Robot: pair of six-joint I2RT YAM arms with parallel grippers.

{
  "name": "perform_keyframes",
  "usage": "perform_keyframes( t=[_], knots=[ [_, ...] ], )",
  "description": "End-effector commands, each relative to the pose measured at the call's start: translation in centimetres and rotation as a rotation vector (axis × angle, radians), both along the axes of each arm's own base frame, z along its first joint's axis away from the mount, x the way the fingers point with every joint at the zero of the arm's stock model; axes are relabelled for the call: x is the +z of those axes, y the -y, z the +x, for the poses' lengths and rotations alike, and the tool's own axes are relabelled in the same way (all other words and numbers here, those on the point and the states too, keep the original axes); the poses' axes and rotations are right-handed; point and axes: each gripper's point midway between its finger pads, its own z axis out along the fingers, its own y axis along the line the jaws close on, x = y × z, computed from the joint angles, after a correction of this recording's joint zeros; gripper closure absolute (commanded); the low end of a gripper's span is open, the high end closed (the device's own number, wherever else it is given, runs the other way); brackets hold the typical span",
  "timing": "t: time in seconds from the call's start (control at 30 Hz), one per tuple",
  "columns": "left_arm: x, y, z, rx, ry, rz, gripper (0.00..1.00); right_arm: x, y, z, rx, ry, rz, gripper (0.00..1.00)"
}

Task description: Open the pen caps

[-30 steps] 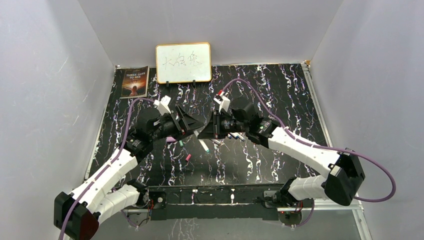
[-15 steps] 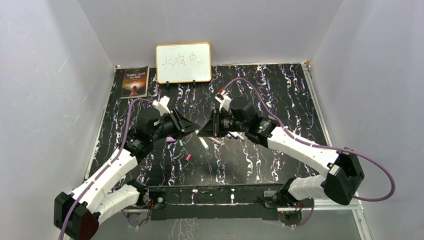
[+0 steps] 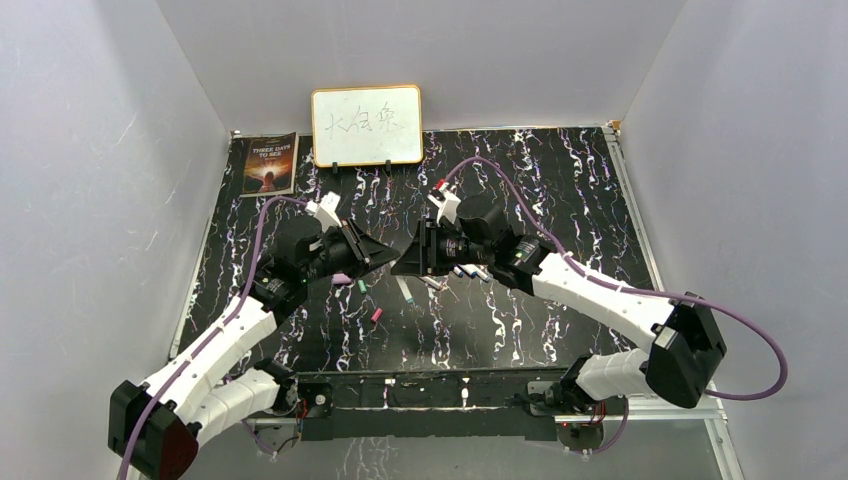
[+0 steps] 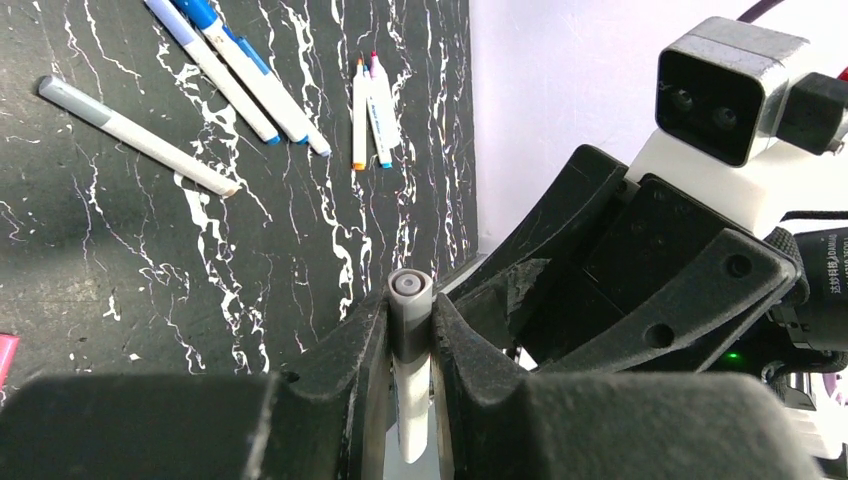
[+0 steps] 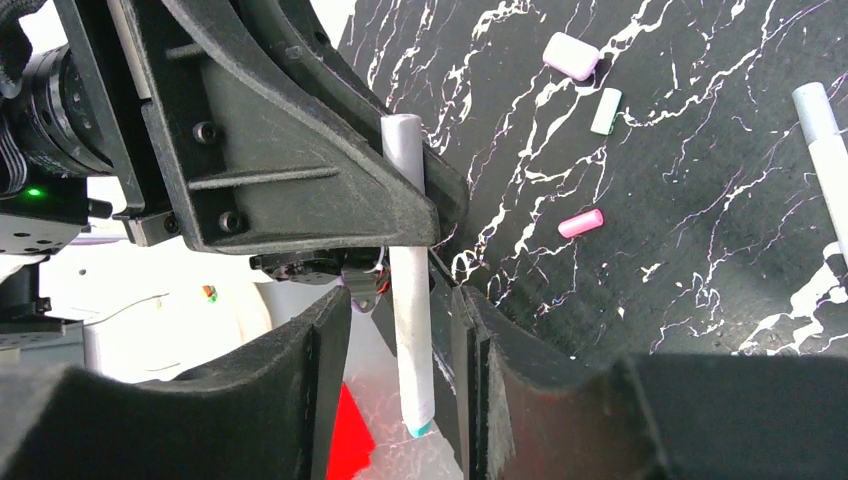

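The pen's end in my left gripper should stay free to uncap, so my right gripper needs to grab the pen's white body toward its teal tip (image 5: 413, 364) next.
A white-barrelled pen (image 4: 410, 300) with a grey end is clamped between my left gripper's (image 4: 410, 312) jaws, which are shut on it. In the right wrist view the same pen (image 5: 408, 300) reaches down between my right gripper's (image 5: 402, 300) jaws, its teal tip (image 5: 418, 428) low. Those jaws stand open, with a gap on the pen's left side. Both grippers meet nose to nose above the table's middle (image 3: 397, 260). Loose pen caps lie on the table: a pink one (image 5: 605, 110) and a green one, near a pale purple block (image 5: 571, 55).
More pens lie on the black marbled table (image 3: 560, 200): a grey-ended one (image 4: 130, 135), blue ones (image 4: 240, 70), and a thin pair (image 4: 370, 100). A whiteboard (image 3: 366, 125) and a book (image 3: 270, 163) stand at the back.
My left gripper has shut on the pen's grey end. My right gripper, shut before, has opened and let go of the barrel. Both arms have barely shifted.
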Motion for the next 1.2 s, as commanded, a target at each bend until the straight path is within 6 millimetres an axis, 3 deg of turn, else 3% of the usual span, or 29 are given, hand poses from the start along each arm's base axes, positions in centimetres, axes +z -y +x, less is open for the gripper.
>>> perform_keyframes(
  t=[0.0,0.27,0.3,0.4,0.63,0.8,0.97,1.17],
  knots=[
    [-0.7,-0.1,0.0,0.004,-0.009,0.012,1.00,2.0,-0.7,0.9,-0.002,0.070,0.046,0.59],
    [-0.7,0.0,-0.1,0.006,-0.014,0.006,1.00,0.6,-1.6,1.2,0.017,0.054,0.023,0.59],
    [-0.7,0.0,0.0,0.006,-0.014,0.006,1.00,0.5,-1.7,1.2,0.019,0.055,0.023,0.64],
    [-1.0,-0.1,-0.1,0.009,-0.019,0.011,1.00,0.5,-1.8,1.0,0.023,0.061,0.022,1.00],
    [-2.0,-0.2,0.2,0.027,-0.029,0.025,1.00,-1.2,-0.7,-1.0,0.042,0.039,-0.001,1.00],
    [-2.1,-0.1,1.2,0.044,-0.016,0.036,1.00,-2.5,0.6,-3.6,0.063,0.001,0.014,1.00],
    [-2.1,0.0,2.9,0.077,0.006,0.059,1.00,-5.2,2.4,-7.2,0.078,-0.058,-0.001,1.00],
    [-1.9,0.2,5.6,0.126,0.039,0.091,1.00,-6.1,4.9,-9.8,0.057,-0.104,0.010,1.00]
  ],
)
